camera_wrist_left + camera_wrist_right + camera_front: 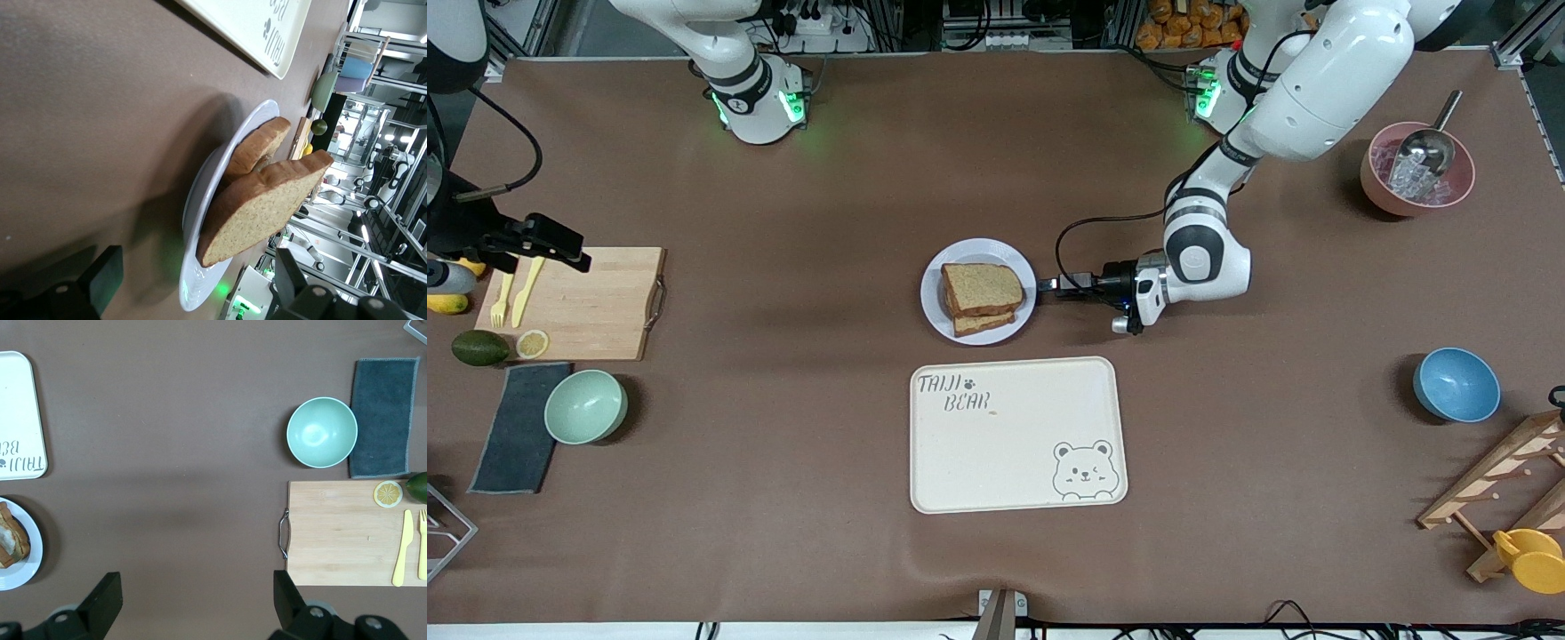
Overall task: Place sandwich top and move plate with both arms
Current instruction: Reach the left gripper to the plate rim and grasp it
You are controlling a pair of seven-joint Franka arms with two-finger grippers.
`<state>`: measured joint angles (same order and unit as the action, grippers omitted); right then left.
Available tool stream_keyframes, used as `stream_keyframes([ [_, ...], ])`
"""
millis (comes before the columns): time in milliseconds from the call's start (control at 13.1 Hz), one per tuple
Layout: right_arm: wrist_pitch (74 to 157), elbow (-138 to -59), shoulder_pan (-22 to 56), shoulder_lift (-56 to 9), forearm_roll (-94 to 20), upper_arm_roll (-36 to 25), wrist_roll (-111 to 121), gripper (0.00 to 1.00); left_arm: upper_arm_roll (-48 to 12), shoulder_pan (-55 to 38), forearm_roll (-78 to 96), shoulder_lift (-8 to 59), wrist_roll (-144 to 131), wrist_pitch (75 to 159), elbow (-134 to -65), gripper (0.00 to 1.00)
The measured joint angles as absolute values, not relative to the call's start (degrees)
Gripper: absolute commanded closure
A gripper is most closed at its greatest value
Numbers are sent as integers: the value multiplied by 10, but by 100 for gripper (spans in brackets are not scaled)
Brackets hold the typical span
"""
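Note:
My left gripper should move the sandwich onto the cream tray, so it should grab the plate by its rim.
The plate stands mid-table, just farther from the front camera than the cream tray. On it lies a sandwich, and the sandwich top, a plain brown slice, rests askew on the lower slice. My left gripper is low at the plate's edge toward the left arm's end, open. In the left wrist view the plate's rim lies between the open fingers of the left gripper, with the sandwich top above it. My right gripper hangs open by the cutting board and holds nothing.
Toward the right arm's end are a wooden cutting board with yellow cutlery, a green bowl and a grey cloth. Toward the left arm's end stand a pink bowl with a scoop, a blue bowl and a wooden rack.

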<state>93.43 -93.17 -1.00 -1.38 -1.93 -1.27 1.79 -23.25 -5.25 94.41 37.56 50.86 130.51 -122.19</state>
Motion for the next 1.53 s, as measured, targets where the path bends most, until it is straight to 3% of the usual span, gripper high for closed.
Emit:
stream_keyframes([
  [763, 934, -924, -10, -14, -19, -14, 17, 0, -234, -68, 945, 401, 591, 1304, -1198, 42],
  [839, 934, -924, -10, -14, -19, -14, 17, 0, -234, -71, 945, 407, 593, 1305, -1192, 51],
  [1526, 934, -922, -10, -14, -19, -14, 16, 0, -234, -79, 945, 423, 598, 1305, -1169, 94],
])
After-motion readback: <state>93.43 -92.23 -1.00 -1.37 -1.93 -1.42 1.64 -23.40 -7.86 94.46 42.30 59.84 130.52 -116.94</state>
